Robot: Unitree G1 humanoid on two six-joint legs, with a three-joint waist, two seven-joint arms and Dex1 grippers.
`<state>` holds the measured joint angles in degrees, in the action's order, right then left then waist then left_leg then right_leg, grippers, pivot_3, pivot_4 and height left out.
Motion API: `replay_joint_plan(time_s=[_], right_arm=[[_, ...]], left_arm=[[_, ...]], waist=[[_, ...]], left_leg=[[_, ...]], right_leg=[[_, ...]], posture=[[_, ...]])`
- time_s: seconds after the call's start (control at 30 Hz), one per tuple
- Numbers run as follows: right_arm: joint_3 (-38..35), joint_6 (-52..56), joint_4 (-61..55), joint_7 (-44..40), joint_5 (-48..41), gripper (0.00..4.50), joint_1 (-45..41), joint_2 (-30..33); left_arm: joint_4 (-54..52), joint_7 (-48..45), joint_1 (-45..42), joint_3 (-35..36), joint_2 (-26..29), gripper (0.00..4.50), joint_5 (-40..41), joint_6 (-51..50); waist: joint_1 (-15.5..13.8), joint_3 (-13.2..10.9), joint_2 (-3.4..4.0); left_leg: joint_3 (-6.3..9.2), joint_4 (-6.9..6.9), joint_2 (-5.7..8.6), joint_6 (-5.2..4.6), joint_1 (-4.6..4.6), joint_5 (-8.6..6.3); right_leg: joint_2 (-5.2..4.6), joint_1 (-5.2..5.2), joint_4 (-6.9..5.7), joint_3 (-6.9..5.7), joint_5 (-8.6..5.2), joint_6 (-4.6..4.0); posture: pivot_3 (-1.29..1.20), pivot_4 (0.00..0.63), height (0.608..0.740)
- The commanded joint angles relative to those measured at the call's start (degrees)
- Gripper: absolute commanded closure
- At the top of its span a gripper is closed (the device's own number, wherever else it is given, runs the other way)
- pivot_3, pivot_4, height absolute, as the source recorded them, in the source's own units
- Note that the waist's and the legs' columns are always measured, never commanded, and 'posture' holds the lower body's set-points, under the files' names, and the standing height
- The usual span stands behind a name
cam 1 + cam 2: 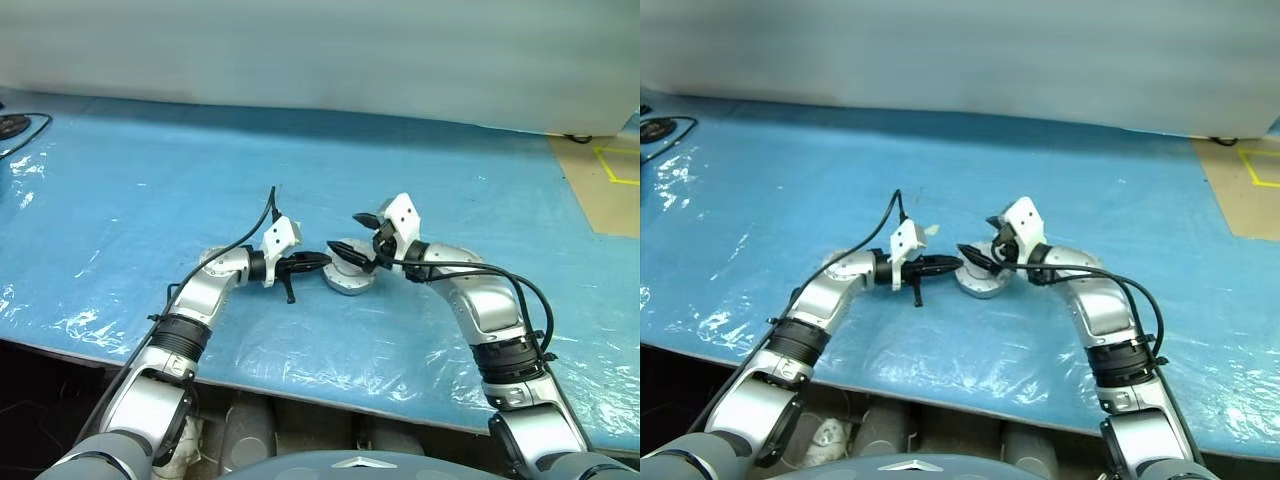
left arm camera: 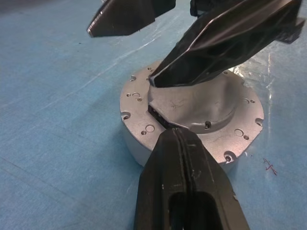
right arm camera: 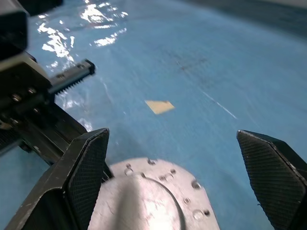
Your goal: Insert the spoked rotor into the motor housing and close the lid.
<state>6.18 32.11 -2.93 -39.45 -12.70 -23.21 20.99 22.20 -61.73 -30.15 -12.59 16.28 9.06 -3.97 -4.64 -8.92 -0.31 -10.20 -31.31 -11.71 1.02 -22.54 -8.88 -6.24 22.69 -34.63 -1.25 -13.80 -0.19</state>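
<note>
My right gripper grabs the motor housing by its round outer rim next, to hand it over to my left gripper.
A round silver lid with small screw holes and a raised centre sits on the short silver motor housing on the blue table. The same assembly lies between my two arms. My left gripper is shut, its tips at the lid's edge beside a small dark gap. My right gripper hangs open just above the lid, one finger on each side, holding nothing. The spoked rotor is hidden.
Crinkled blue plastic sheet covers the table. A small tan scrap lies just beyond the housing. A tan area with yellow tape lies at the far right. A black cable sits at the far left.
</note>
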Motion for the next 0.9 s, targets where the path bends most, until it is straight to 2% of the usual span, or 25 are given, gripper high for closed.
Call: replay_joint_plan(time_s=[0.03,0.17,0.33,0.6,0.7,0.83,0.9], right_arm=[[-2.7,6.7,0.8,2.5,-1.7,0.01,-1.0,0.2],[-6.4,18.9,2.8,5.5,-5.5,0.01,-1.9,-0.5],[-11.5,34.2,0.2,5.2,-14.8,0.01,-1.1,-1.3],[-19.5,48.2,-2.1,4.8,-26.5,0.01,-0.2,-3.6],[-22.8,50.0,-1.2,5.8,-28.4,0.62,-0.6,-6.3],[-26.4,52.7,-1.0,7.8,-29.4,1.92,-1.4,-10.3],[-27.3,53.9,-1.4,8.1,-30.1,2.38,-1.3,-11.5]], left_arm=[[0.2,-0.5,0.9,-1.7,-0.3,4.5,-0.9,-0.4],[0.3,-0.5,1.0,-1.8,-0.4,4.5,-0.9,-0.2],[0.1,-0.3,1.1,-1.8,-0.5,4.5,-0.9,-0.1],[0.5,0.0,0.9,-1.8,-0.9,4.5,-0.8,0.3],[0.7,0.1,0.8,-1.7,-1.0,4.5,-0.9,0.5],[1.1,0.5,0.6,-1.5,-1.1,4.5,-1.1,1.0],[1.3,0.7,0.5,-1.4,-1.2,4.5,-1.2,1.3]], waist=[[0.0,0.0,0.0],[-0.1,0.0,0.01],[-0.9,0.0,0.02],[-1.1,0.0,0.02],[-1.0,0.0,0.03],[-0.9,0.0,0.04],[-0.9,0.0,0.07]], left_leg=[[0.0,0.0,0.0,0.0,-0.01,0.0],[0.0,0.0,0.0,0.0,0.02,0.0],[-0.04,-0.01,0.0,0.0,0.07,0.0],[-0.07,0.0,-0.02,0.02,0.07,0.01],[-0.08,0.01,-0.04,0.03,0.05,0.01],[-0.07,0.02,-0.04,0.04,-0.06,0.02],[-0.08,0.03,-0.05,0.05,-0.05,0.02]], right_leg=[[0.0,0.02,0.0,0.0,0.0,0.0],[0.0,0.0,-0.03,0.0,0.0,0.0],[0.0,-0.05,-0.03,0.0,0.0,0.0],[0.0,-0.03,-0.03,-0.02,0.0,0.0],[0.0,0.04,-0.04,-0.02,0.0,0.0],[0.01,0.22,-0.07,-0.01,0.0,0.0],[0.02,0.23,-0.08,-0.01,0.0,0.0]], posture=[[0.0,0.15,0.74],[0.0,0.15,0.74],[0.0,0.15,0.74],[0.0,0.15,0.74],[0.0,0.15,0.74],[0.0,0.15,0.74],[0.0,0.15,0.74]])
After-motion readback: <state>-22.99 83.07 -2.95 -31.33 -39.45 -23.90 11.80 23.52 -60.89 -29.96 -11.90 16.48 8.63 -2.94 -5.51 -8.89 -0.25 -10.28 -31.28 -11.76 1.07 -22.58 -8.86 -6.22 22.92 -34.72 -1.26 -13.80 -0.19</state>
